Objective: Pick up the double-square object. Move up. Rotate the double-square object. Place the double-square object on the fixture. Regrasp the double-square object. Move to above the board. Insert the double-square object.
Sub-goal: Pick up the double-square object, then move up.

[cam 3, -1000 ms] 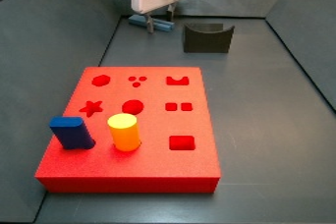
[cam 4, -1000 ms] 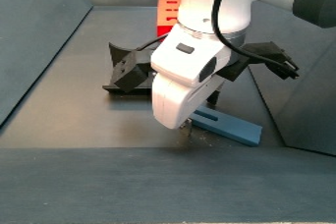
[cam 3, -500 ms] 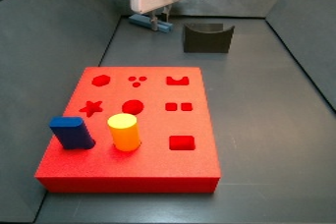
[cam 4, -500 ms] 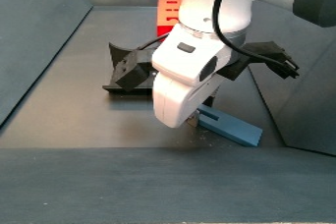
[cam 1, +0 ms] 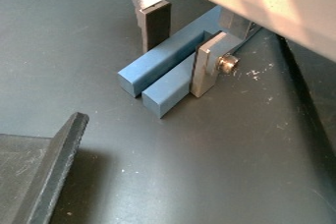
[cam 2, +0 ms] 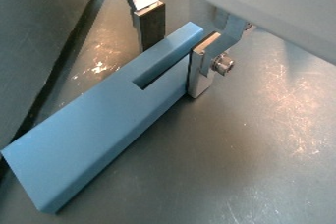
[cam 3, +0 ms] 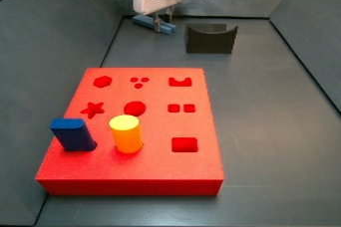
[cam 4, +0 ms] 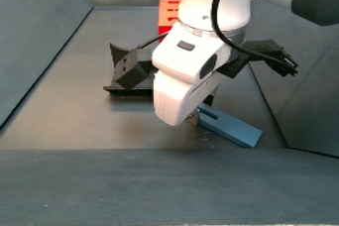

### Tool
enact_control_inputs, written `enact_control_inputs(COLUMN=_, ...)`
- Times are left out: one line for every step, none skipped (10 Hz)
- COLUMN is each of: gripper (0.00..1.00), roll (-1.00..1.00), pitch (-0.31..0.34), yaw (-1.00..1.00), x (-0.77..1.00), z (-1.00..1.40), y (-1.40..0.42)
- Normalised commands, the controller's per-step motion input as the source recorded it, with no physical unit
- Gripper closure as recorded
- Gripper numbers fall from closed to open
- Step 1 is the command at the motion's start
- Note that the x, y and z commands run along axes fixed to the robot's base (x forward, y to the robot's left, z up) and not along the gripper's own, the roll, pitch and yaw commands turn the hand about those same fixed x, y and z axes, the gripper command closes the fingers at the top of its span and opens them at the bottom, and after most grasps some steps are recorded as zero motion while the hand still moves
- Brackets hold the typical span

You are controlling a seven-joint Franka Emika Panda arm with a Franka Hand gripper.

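My gripper already holds the object's two square pegs and should next lift them, to set the double-square object on the fixture (cam 3: 210,38) for regrasping.
The double-square object (cam 1: 151,63) is a long grey-blue bar lying flat on the dark floor, its split end showing as two square prongs; it also shows in a wrist view (cam 2: 105,135) and in both side views (cam 3: 163,27) (cam 4: 236,129). My gripper (cam 1: 182,51) (cam 2: 178,49) is low over the bar and closed, holding it by the two prongs. One silver finger (cam 1: 209,66) rests against the bar's side. The dark pad (cam 1: 155,27) of the other presses against the opposite side. The fixture (cam 3: 210,38) (cam 4: 133,69) stands close by, and the red board (cam 3: 134,166) lies apart from it.
A dark-blue block (cam 3: 72,134) and a yellow cylinder (cam 3: 126,133) stand upright on the board's near left part. Sloping grey walls (cam 3: 304,62) enclose the floor. The arm's white body (cam 4: 185,81) hides the fingers in that side view.
The gripper has shifted only slightly over the bar. The bar still lies on the floor in almost the same place.
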Motion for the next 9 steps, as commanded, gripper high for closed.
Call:
enact_control_inputs(gripper=1.0, roll=0.0, pitch=0.0, yaw=0.0, x=0.0, z=0.0, y=0.0)
enact_control_inputs(gripper=1.0, roll=0.0, pitch=0.0, yaw=0.0, x=0.0, z=0.0, y=0.0)
enact_control_inputs(gripper=1.0, roll=0.0, pitch=0.0, yaw=0.0, x=0.0, z=0.83, y=0.0)
enact_control_inputs(gripper=1.0, roll=0.0, pitch=0.001, yaw=0.0, x=-0.01, z=0.82, y=0.02)
enact_control_inputs(gripper=1.0, roll=0.0, pitch=0.017, yaw=0.0, x=-0.02, z=0.78, y=0.02)
enact_control_inputs(gripper=1.0, roll=0.02, pitch=0.057, yaw=-0.01, x=-0.02, z=0.6, y=0.01)
enact_control_inputs(gripper=1.0, roll=0.04, pitch=0.081, yaw=-0.01, x=-0.01, z=0.48, y=0.01)
enact_control_inputs(gripper=1.0, roll=0.06, pitch=0.101, yaw=-0.01, x=-0.01, z=0.35, y=0.0)
enact_control_inputs(gripper=1.0, roll=0.08, pitch=0.115, yaw=-0.01, x=-0.01, z=0.23, y=0.0)
